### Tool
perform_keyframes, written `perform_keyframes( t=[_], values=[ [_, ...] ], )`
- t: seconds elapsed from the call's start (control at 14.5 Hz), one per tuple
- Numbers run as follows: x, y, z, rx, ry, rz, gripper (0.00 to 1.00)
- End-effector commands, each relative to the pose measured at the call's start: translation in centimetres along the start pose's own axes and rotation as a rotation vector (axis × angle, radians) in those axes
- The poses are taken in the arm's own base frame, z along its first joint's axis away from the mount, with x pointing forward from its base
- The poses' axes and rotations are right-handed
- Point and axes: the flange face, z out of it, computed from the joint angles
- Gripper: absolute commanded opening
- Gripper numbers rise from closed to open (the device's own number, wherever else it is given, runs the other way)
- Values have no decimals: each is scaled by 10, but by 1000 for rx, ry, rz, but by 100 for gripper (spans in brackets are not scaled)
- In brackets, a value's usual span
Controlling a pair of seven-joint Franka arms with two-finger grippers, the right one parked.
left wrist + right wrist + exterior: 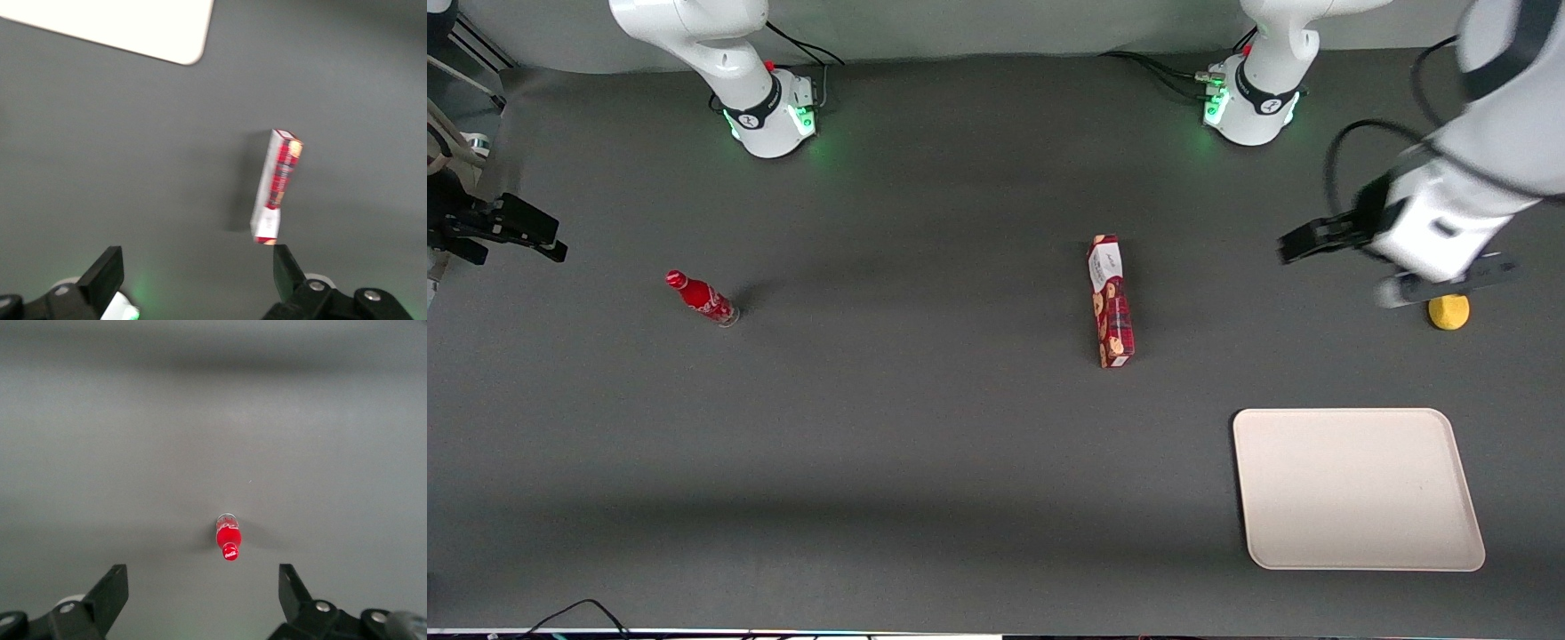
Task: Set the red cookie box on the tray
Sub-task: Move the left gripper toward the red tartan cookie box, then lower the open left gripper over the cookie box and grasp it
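Note:
I should next grip the red cookie box (1105, 265) around its middle with my left gripper, so that I can set the box on the tray (1356, 487).
The red cookie box (1110, 300) lies flat on the dark table near its middle, its white-label end pointing toward the robot bases. It also shows in the left wrist view (277, 187). The cream-white tray (1356, 487) lies nearer the front camera than the box, toward the working arm's end of the table; one rounded corner of it shows in the left wrist view (133, 27). My left gripper (1294, 244) hangs above the table, well apart from the box and toward the working arm's end. It is open and holds nothing (195, 270).
A small yellow object (1448, 312) lies on the table under the working arm's wrist. A small red bottle (701, 298) stands toward the parked arm's end of the table; it also shows in the right wrist view (228, 537). Cables lie by the two robot bases.

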Motion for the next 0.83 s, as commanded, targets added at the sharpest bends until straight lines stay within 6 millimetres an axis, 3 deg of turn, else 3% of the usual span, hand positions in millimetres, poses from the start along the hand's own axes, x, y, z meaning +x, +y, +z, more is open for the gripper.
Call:
perform_keyframes(
  t=[0.0, 0.14, 0.28, 0.55, 0.76],
  values=[
    [6, 79, 79, -32, -70, -81, 100],
    [10, 108, 137, -51, -93, -106, 100],
    [5, 123, 186, -56, -84, -88, 100],
    [-9, 123, 287, -50, -19, -39, 100],
    [-1, 122, 335, -21, -19, 10, 100]
  ],
)
